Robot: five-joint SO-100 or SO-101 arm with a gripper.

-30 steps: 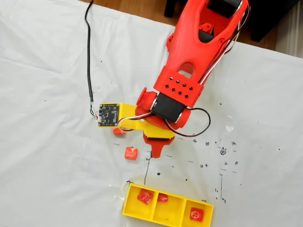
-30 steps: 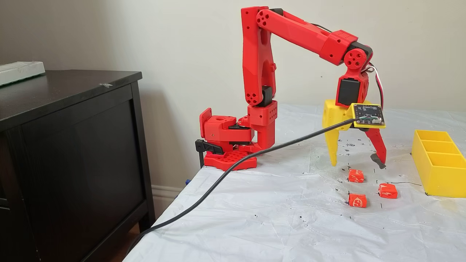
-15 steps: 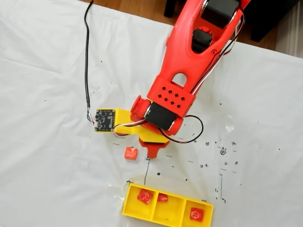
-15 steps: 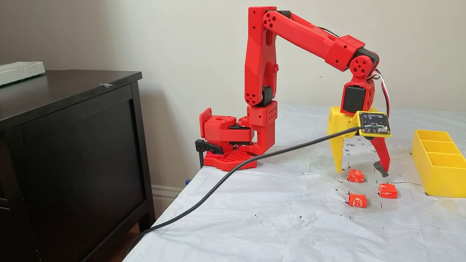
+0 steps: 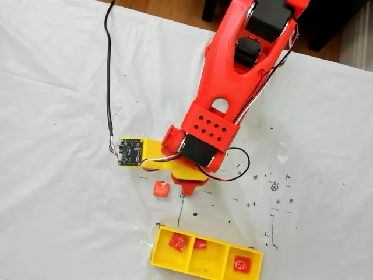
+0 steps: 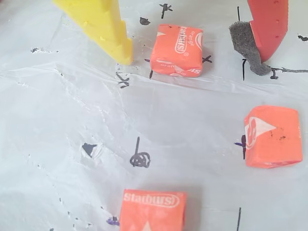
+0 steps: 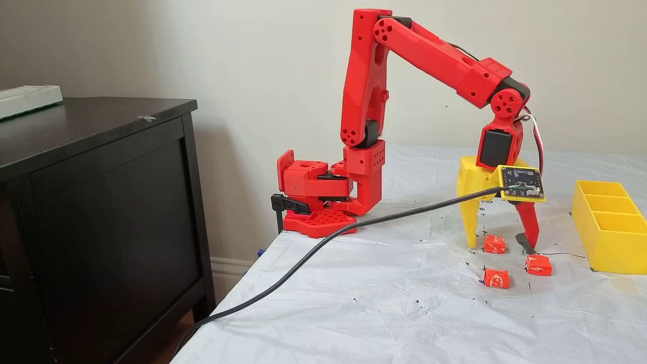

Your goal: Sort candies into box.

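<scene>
My gripper should next grab the orange candy by its opposite sides to sort it into the box's sections.
My gripper (image 6: 192, 60) is open, with its tips down at the white table cover. Its yellow finger (image 6: 110, 29) and red, grey-padded finger (image 6: 262, 43) stand either side of an orange candy (image 6: 176, 51) without touching it. In a fixed view the same candy (image 7: 494, 244) sits between the lowered fingers of the gripper (image 7: 500, 246). Two more orange candies (image 7: 538, 265) (image 7: 496, 278) lie nearer the camera, and the wrist view shows them too (image 6: 272, 136) (image 6: 151, 210). The yellow box (image 5: 192, 269) holds three red candies (image 5: 178, 242) (image 5: 200, 244) (image 5: 241, 265).
A black cable (image 7: 354, 227) runs across the table to a circuit board (image 7: 523, 181) on the gripper's yellow plate. The red arm base (image 7: 318, 197) is clamped at the table's corner. A dark cabinet (image 7: 101, 202) stands beside the table. The box (image 7: 614, 247) sits at the right.
The arm has reached out and come down. The open fingers dropped from above the table until they stood around the orange candy. The candies have not moved.
</scene>
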